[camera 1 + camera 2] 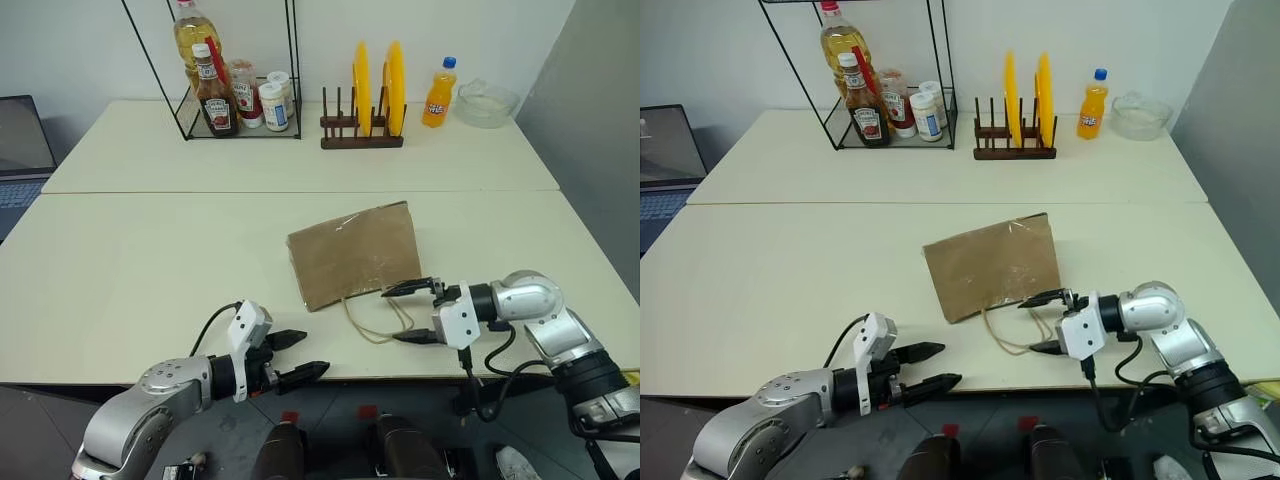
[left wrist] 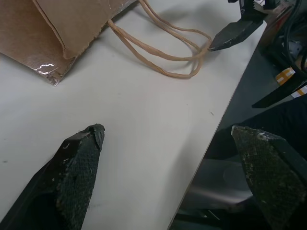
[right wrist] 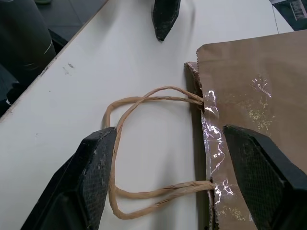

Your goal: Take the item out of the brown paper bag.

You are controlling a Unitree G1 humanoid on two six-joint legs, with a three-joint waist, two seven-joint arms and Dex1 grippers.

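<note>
I will grab a string handle (image 1: pixel 376 339) with my right gripper next, where it loops out past the bag's opening. The paper bag (image 1: pixel 355 255) lies flat and wide on the tabletop.
The brown paper bag (image 1: pixel 355 255) lies flat on the cream table (image 1: pixel 150 270), its mouth toward the front edge and its two pale string handles (image 1: pixel 375 322) looped on the tabletop. The item is hidden. My right gripper (image 1: pixel 392 315) is open just above the handles, one finger on each side of the loops, pointing left at the bag's mouth (image 3: pixel 204 103). My left gripper (image 1: pixel 315 353) stands open at the table's front edge, left of the handles, with nothing between its fingers (image 2: pixel 84 158).
At the back stand a wire rack (image 1: pixel 235 90) with a ketchup bottle (image 1: pixel 213 95) and jars, a wooden rack with yellow plates (image 1: pixel 365 100), an orange soda bottle (image 1: pixel 438 92) and a glass bowl (image 1: pixel 485 102). A laptop (image 1: pixel 20 140) sits far left.
</note>
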